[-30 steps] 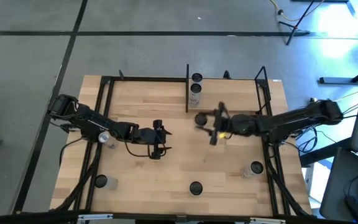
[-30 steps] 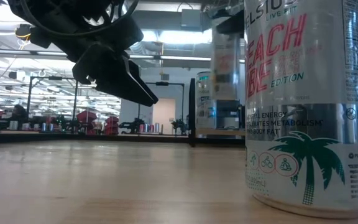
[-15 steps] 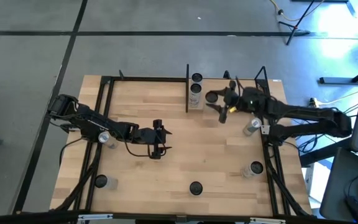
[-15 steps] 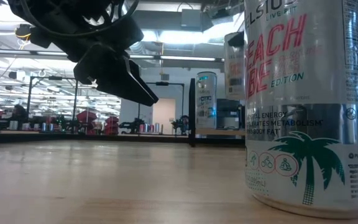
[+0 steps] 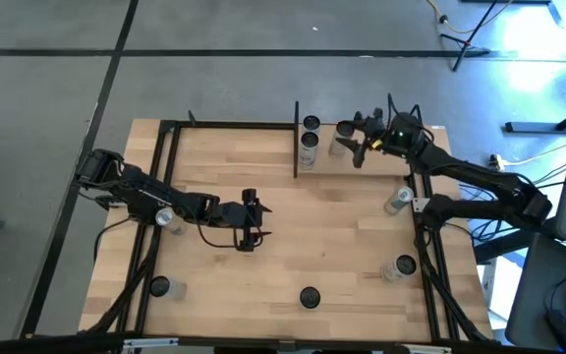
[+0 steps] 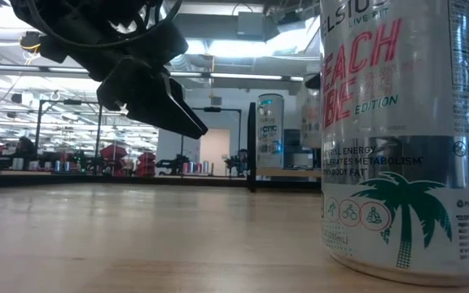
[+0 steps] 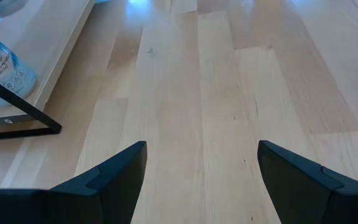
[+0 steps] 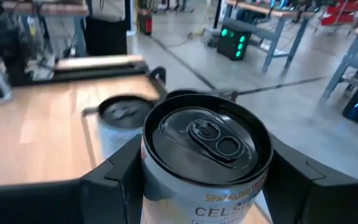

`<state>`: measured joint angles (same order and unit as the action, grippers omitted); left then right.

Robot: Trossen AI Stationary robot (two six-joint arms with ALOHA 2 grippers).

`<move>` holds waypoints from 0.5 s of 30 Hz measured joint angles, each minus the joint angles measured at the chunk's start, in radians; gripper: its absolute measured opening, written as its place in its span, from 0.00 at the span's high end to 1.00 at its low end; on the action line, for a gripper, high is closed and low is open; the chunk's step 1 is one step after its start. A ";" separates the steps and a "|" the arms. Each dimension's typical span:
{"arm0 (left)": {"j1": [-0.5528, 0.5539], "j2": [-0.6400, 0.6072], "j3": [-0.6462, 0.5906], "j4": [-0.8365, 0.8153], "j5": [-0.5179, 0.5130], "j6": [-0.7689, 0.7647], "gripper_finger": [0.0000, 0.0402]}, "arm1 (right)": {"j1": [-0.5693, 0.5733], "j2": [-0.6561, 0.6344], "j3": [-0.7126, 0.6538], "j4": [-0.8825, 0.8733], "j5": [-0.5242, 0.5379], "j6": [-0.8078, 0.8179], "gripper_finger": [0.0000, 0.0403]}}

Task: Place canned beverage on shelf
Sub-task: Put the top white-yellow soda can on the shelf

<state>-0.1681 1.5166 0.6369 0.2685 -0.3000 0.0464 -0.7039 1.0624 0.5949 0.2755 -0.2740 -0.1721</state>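
Note:
My right gripper's can is still above the shelf, beside the neighbouring can, so it should stay held. I should move it about 6 cm across, toward the cans already on the shelf, and lower it about 5 cm first, then let go.
My right gripper is shut on a silver beverage can over the shelf, a narrow light-wood plank with black posts at the table's far edge. The can's top fills the right wrist view. In the low view it shows half hidden behind a near can. Two other cans stand on their bases at the shelf's left end by a black post. My left gripper hangs open and empty above the table's middle left, also seen in the left wrist view. My right gripper pinches the can's side wall, just below its top rim, between its two fingers. The fingers come level from the table's right side. The can stays upright. Whether its base touches the shelf plank cannot be told.
Loose cans stand on the table at the right, near right, near middle and near left. The near middle one looms large in the low view. Black frame rails run along the table's sides.
My right gripper has carried the can from the table's middle toward the far edge and a little right, over the shelf. The can has stayed upright in the shut fingers. My left arm has kept still.

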 joint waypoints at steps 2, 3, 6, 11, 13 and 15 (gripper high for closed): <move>0.001 0.000 0.000 0.005 -0.001 0.009 0.28 | -0.021 0.033 0.000 0.042 -0.007 0.010 0.45; 0.002 0.000 0.000 0.007 -0.001 0.010 0.28 | -0.031 0.054 0.000 0.060 -0.007 0.011 0.45; 0.003 0.000 0.000 0.010 0.000 0.010 0.28 | -0.048 0.120 0.000 0.107 -0.007 0.014 0.45; 0.004 0.000 0.000 0.010 0.000 0.011 0.28 | -0.071 0.213 0.000 0.171 -0.017 0.015 0.45; 0.004 0.000 0.000 0.010 0.000 0.010 0.28 | -0.070 0.243 0.000 0.194 -0.028 0.014 0.45; 0.004 0.000 0.000 0.010 0.001 0.011 0.28 | -0.070 0.264 0.000 0.231 -0.033 0.015 0.45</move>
<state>-0.1638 1.5166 0.6369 0.2783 -0.2994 0.0570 -0.7738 1.3261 0.5953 0.5068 -0.3074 -0.1574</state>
